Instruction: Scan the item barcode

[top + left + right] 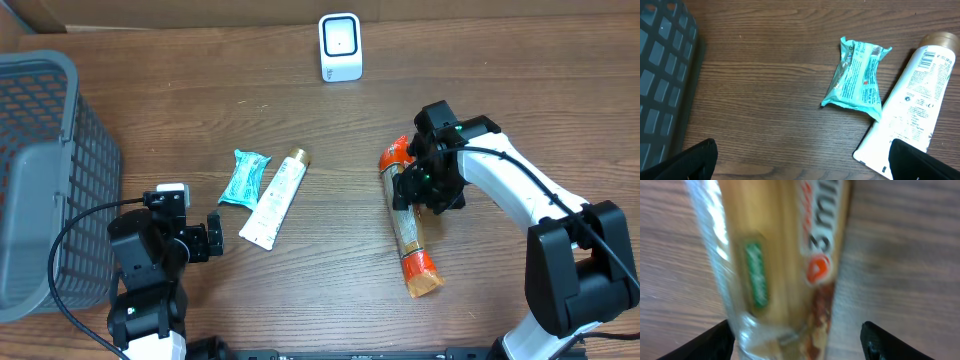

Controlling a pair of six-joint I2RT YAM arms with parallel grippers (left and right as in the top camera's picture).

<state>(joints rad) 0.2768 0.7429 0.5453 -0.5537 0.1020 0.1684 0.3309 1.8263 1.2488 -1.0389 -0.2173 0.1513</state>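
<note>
I need my right gripper on the spaghetti packet's long sides near the middle next, so its broad sides stay uncovered for barcode scanning.
A long clear packet of spaghetti (412, 245) with orange ends lies on the wooden table, right of centre. My right gripper (425, 182) hovers over its upper half. In the right wrist view the packet (775, 255) runs between the two dark fingers, close to the left one and with a clear gap to the right one; the gripper (800, 342) is open and not clamped on it. A white barcode scanner (340, 47) stands at the back middle. My left gripper (213, 240) rests open near the front left, holding nothing.
A teal snack packet (245, 177) (857, 80) and a white tube with a gold cap (275, 200) (915, 100) lie left of centre, just ahead of my left gripper (802, 160). A grey mesh basket (40, 170) (665, 75) fills the left edge.
</note>
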